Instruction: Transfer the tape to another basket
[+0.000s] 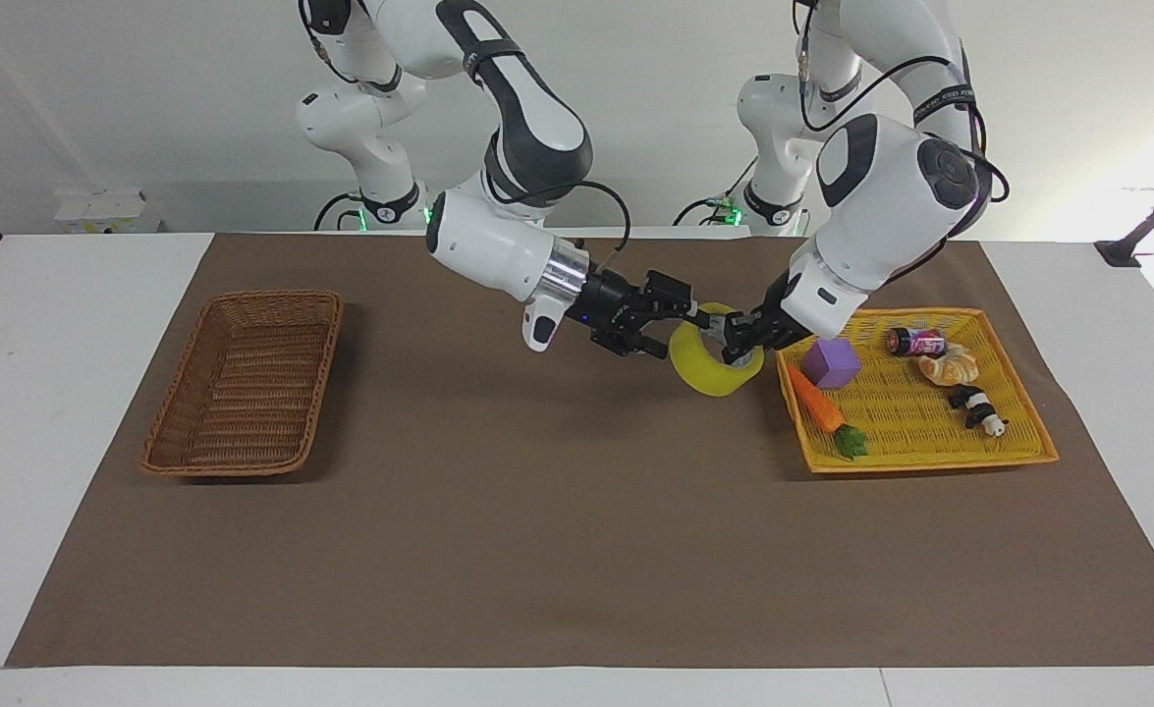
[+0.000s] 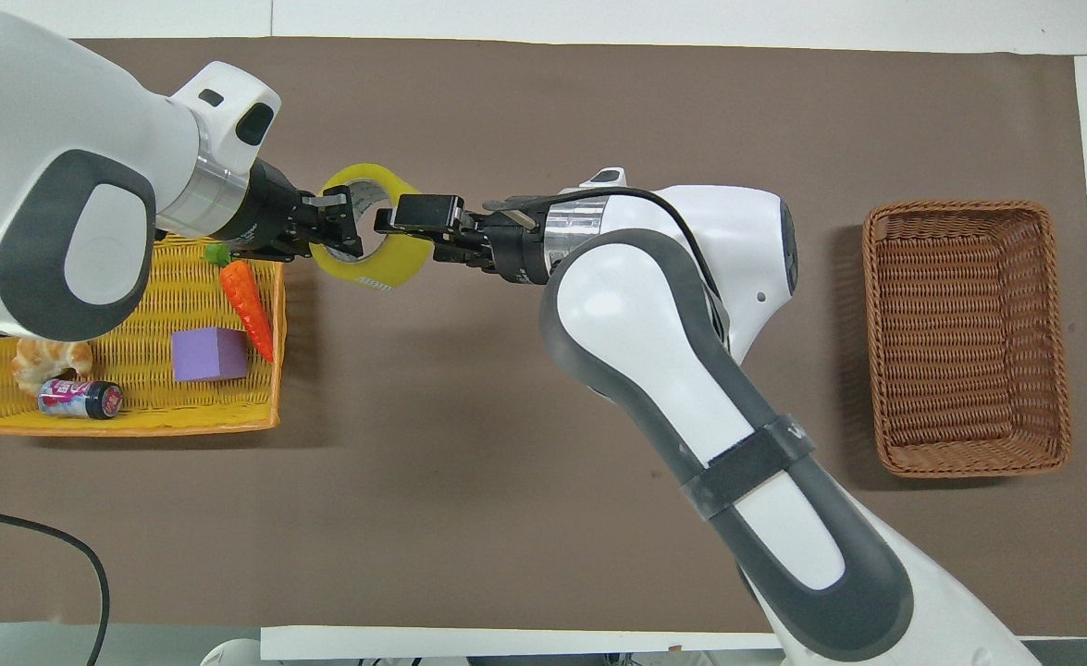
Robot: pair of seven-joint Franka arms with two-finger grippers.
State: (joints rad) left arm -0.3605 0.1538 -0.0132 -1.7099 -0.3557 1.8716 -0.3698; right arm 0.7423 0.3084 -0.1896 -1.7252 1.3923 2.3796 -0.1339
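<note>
The tape has to go to the brown wicker basket (image 2: 968,339), so the robot's right hand should next grab it by its side (image 2: 403,257).
The yellow tape roll (image 1: 699,365) hangs in the air over the brown mat, just beside the yellow tray; it also shows in the overhead view (image 2: 386,271). My left gripper (image 1: 741,339) is shut on the tape's wall at the tray end, also seen from overhead (image 2: 335,227). My right gripper (image 1: 689,329) is open at the roll's other end, its fingers on either side of the tape's wall (image 2: 404,227). The brown wicker basket (image 1: 243,383) stands empty at the right arm's end of the table (image 2: 964,338).
The flat yellow tray (image 1: 915,422) at the left arm's end holds a purple cube (image 1: 831,363), a carrot (image 1: 817,403), a small bottle (image 1: 915,342), a croissant (image 1: 948,365) and a panda toy (image 1: 977,407). A brown mat (image 1: 537,511) covers the table.
</note>
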